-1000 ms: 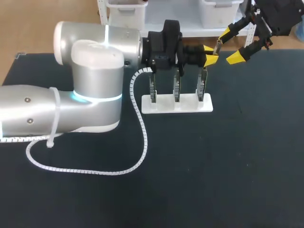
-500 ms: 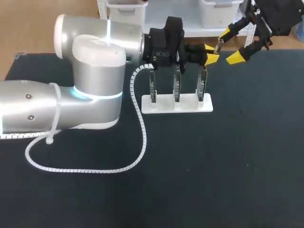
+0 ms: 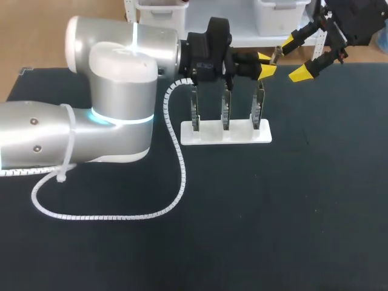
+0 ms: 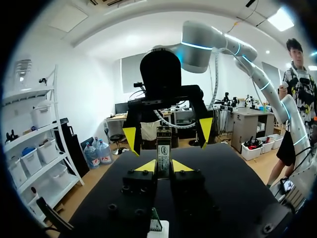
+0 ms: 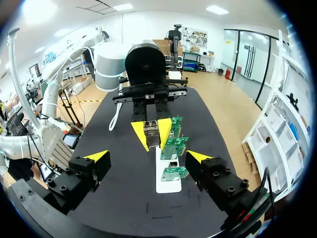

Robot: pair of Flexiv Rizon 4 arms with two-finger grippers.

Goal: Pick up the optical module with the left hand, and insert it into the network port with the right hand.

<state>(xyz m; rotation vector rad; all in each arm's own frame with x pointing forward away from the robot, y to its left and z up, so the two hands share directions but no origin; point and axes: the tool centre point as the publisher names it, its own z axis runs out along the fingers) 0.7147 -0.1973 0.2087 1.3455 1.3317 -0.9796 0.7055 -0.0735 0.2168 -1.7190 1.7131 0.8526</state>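
Note:
I should next grab the optical module (image 3: 274, 56) with my right gripper by its end with the openings, to insert it plug first into the network port.
The optical module (image 4: 163, 152), a slim metal block with a label, is clamped between the yellow tips of my left gripper (image 4: 163, 166). In the head view that gripper (image 3: 265, 64) hovers over the right end of the white stand (image 3: 206, 136), the module (image 3: 274, 56) pointing at my right gripper (image 3: 295, 58). The right gripper (image 5: 147, 156) is wide open, its fingers either side of the module's (image 5: 151, 134) tip without touching. Three upright green circuit boards (image 3: 225, 109) with ports stand in the stand.
A white spiral cable (image 3: 179, 176) trails from the left arm across the dark mat to the left of the stand. The boards (image 5: 173, 141) rise just under the two grippers.
The left arm has shifted a little toward the far edge, carrying the module closer in between the right gripper's fingers. The right arm has kept still.

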